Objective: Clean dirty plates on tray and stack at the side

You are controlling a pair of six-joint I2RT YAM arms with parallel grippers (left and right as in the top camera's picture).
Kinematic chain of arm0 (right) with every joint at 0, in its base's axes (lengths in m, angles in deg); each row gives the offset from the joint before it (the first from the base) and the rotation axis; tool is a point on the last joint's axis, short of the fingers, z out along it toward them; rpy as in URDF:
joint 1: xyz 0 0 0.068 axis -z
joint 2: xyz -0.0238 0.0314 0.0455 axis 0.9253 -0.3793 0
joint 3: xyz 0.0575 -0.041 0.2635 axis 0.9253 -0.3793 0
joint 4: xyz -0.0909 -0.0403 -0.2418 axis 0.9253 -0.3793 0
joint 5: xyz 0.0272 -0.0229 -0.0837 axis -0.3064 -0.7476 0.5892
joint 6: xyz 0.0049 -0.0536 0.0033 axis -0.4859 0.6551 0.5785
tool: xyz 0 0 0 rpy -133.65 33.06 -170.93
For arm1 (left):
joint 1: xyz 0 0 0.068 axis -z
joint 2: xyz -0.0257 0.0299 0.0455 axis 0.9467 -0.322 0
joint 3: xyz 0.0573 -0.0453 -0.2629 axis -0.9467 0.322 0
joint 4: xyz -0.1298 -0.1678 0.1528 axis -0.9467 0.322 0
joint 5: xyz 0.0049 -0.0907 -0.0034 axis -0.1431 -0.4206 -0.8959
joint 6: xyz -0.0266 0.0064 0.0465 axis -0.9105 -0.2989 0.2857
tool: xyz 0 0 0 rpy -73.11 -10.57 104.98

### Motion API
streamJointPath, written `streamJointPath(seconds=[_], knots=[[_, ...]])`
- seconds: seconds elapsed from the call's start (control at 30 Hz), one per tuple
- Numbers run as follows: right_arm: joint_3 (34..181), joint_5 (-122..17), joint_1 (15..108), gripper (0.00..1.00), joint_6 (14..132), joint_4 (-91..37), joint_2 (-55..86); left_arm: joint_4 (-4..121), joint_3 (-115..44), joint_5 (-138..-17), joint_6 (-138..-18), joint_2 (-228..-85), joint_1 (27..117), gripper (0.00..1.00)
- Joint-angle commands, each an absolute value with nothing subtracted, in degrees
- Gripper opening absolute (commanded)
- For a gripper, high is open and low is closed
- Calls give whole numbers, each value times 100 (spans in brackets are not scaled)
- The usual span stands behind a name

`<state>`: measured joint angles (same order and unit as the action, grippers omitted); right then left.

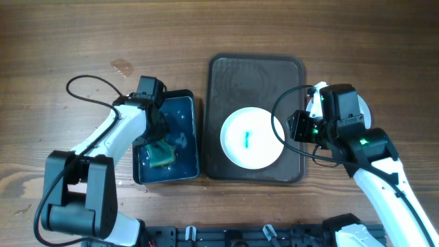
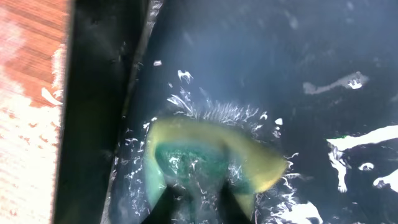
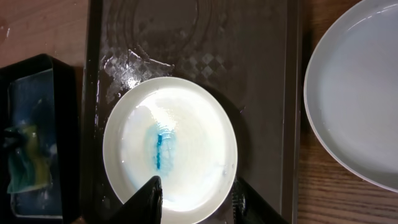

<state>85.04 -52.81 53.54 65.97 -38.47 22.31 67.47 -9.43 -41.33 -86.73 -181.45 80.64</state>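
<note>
I should pinch the smeared plate's rim [image 3: 234,167] with my right gripper on the side facing the plain plate [image 3: 354,93]. This leaves the smeared plate's centre free to be cleaned with the sponge before I stack the plate.
One white plate [image 1: 250,137] with a blue smear at its centre lies in the near half of the dark brown tray [image 1: 256,72]. My right gripper [image 1: 300,127] hangs open at the plate's right edge. In the right wrist view one finger is over the plate [image 3: 169,148] and the other over the tray [image 3: 261,74] outside the rim, the right gripper [image 3: 198,202] holding nothing. A plain white plate [image 3: 354,93] rests on the table right of the tray, mostly under the right arm [image 1: 368,113]. My left gripper [image 2: 196,208] is shut on the green sponge [image 2: 205,155] in wet foam.
The small dark blue tray [image 1: 180,110] holding the sponge [image 1: 161,152] stands just left of the brown tray, with water in it [image 2: 348,81]. A wet spot [image 1: 122,66] marks the wood at the back left. Black cables loop off both arms.
</note>
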Motion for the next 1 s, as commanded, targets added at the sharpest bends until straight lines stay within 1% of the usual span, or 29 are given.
streamJointPath(seconds=[0.0, 0.03, 0.07, 0.1, 0.13, 0.17, 0.2, 0.23, 0.3, 0.37, 0.4, 0.5, 0.53, 0.57, 0.6, 0.63, 0.73, 0.8, 0.83, 0.9, 0.97], knots=[[8543, -5373, 5343, 37, 6557, -3843, 2220, 6926, -1076, -4645, -8511, -18282, 8071, 4], [8543, -5375, 5343, 37, 6553, -3845, 2220, 7186, -1399, -4902, -8509, -18175, 8071, 4], [8543, -5375, 5343, 37, 6557, -3847, 2220, 7350, -1614, -4988, -8509, -18094, 8071, 7], [8543, -5375, 5343, 37, 6555, -3863, 2220, 7562, -1885, -5018, -8509, -17992, 8071, 22], [8543, -5375, 5343, 38, 6555, -3882, 2220, 7827, -2125, -5021, -8511, -17902, 8071, 45], [8543, -5373, 5343, 37, 6559, -3896, 2220, 8032, -2215, -5021, -8511, -17861, 8071, 55], [8543, -5373, 5343, 38, 6557, -3909, 2220, 8179, -2232, -5021, -8514, -17830, 8071, 59], [8543, -5370, 5343, 38, 6562, -3926, 2220, 8367, -2230, -5025, -8514, -17821, 8071, 59], [8543, -5373, 5343, 41, 6559, -3987, 2220, 8675, -2149, -5023, -8518, -17823, 8075, 58], [8537, -5373, 5343, 43, 6557, -4068, 2215, 8506, -1880, -5023, -8562, -17834, 8075, 50], [8502, -5375, 5343, 43, 6551, -4073, 2209, 8255, -1673, -5058, -8562, -17839, 8075, 46], [8375, -5375, 5343, 43, 6557, -4086, 2049, 6677, -597, -5427, -8557, -17845, 8075, 35], [8375, -5377, 5343, 43, 6555, -4083, 1990, 6410, -405, -5451, -8557, -17845, 8075, 31], [8375, -5381, 5343, 43, 6555, -4077, 1868, 6148, -188, -5449, -8559, -17845, 8075, 24], [8375, -5377, 5341, 43, 6557, -4062, 1759, 6107, -103, -5445, -8557, -17845, 8075, 8], [8375, -5377, 5341, 43, 6564, -4031, 1667, 6157, -101, -5445, -8535, -17845, 8075, 4], [8373, -5373, 5343, 42, 6629, -3878, 1280, 6557, -328, -5442, -8538, -17788, 8073, 4], [8373, -5375, 5343, 37, 6380, -3821, 983, 7215, -853, -5287, -8533, -17627, 8073, 4], [8375, -5379, 5343, 36, 6380, -3767, 834, 7473, -1104, -5272, -8483, -17541, 8075, 4], [8373, -5725, 5343, 38, 6732, -3561, 375, 8030, -1694, -5270, -8378, -17316, 8075, 4], [8373, -5849, 5343, 43, 6811, -3439, -95, 8485, -2215, -5272, -8199, -17072, 8075, 4]])
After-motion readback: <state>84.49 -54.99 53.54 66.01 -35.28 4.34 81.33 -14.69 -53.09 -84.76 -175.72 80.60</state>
